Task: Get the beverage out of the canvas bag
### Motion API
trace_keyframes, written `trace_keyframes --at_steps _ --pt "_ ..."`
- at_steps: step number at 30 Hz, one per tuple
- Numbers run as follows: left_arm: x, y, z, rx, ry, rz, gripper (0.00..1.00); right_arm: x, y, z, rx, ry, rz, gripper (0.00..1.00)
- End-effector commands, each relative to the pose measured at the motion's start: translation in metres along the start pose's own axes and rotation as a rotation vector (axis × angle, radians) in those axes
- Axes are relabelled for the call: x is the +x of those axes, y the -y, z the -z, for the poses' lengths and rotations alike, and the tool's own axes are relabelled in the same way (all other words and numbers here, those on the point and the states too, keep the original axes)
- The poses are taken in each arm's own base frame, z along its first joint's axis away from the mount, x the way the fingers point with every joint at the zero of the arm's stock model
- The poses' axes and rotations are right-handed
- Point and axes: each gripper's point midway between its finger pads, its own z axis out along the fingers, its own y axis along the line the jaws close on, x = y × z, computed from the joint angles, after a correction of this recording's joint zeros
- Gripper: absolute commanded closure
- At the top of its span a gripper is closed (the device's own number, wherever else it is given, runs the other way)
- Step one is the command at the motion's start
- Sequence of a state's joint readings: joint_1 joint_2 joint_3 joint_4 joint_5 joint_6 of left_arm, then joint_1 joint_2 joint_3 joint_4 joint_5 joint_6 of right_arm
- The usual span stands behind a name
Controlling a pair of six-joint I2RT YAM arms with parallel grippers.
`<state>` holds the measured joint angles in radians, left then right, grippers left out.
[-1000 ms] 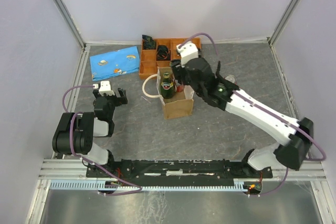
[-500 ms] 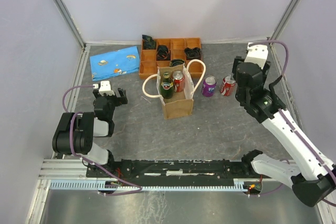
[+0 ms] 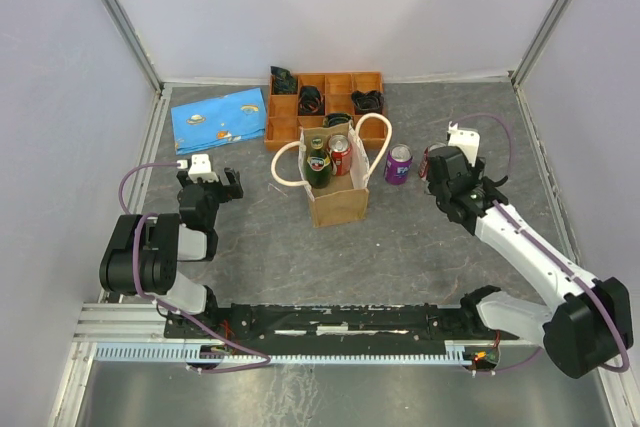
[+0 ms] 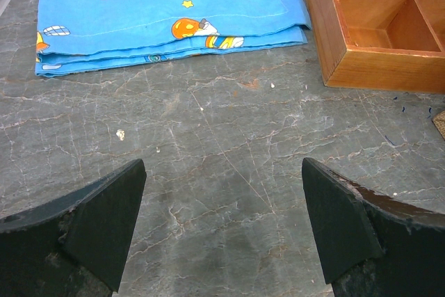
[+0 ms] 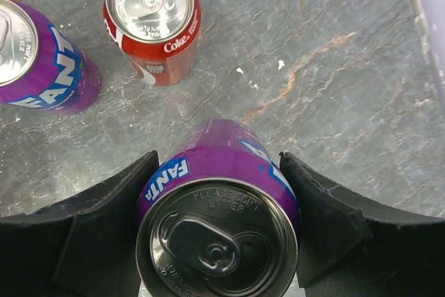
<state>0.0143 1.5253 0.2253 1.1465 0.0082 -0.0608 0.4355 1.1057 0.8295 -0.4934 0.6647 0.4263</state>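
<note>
The purple Fanta can in my right gripper hangs above the table and would fall if I opened now, so my right gripper needs to lower it about 8 cm and move it about 2 cm outward first, then let go.
The canvas bag (image 3: 335, 197) stands upright mid-table, cream handles looped out to both sides. A green bottle (image 3: 318, 162) and a red can (image 3: 340, 155) stand inside it. My right gripper (image 5: 217, 165) is right of the bag, shut on a purple Fanta can (image 5: 219, 220); both fingers press its sides. In the top view the right gripper (image 3: 442, 171) hides that can. A second purple Fanta can (image 5: 42, 67) and a red Coke can (image 5: 153, 22) stand on the table just beyond it. My left gripper (image 4: 222, 227) hangs open over bare table, far left of the bag.
An orange-brown compartment tray (image 3: 325, 107) sits behind the bag, and its corner (image 4: 361, 53) shows in the left wrist view. A blue patterned pouch (image 3: 220, 119) lies flat at the back left. The enclosure wall (image 3: 545, 147) runs close to the right of the cans.
My right arm swung from over the bag to the far right, then came down beside the cans on the table. The left arm has not moved.
</note>
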Motion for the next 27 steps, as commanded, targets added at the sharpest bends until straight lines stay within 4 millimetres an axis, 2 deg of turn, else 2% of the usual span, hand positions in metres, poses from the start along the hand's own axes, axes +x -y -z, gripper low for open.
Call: trace_keyframes --at_steps 1,9,18,27 --pt "-0.014 -0.001 -0.003 -0.003 0.048 -0.04 0.01 -0.028 -0.022 -0.01 -0.07 0.113 -0.139 1.0" --pt "-0.014 -0.001 -0.003 -0.003 0.05 -0.04 0.01 -0.01 -0.037 -0.038 -0.106 0.055 -0.178 1.0" --pt "-0.015 -0.001 -0.003 -0.002 0.051 -0.04 0.01 0.007 -0.035 -0.055 -0.073 -0.044 -0.191 0.97" --pt "-0.014 -0.001 -0.003 -0.003 0.05 -0.04 0.01 0.023 -0.04 -0.063 -0.079 -0.139 -0.198 0.74"
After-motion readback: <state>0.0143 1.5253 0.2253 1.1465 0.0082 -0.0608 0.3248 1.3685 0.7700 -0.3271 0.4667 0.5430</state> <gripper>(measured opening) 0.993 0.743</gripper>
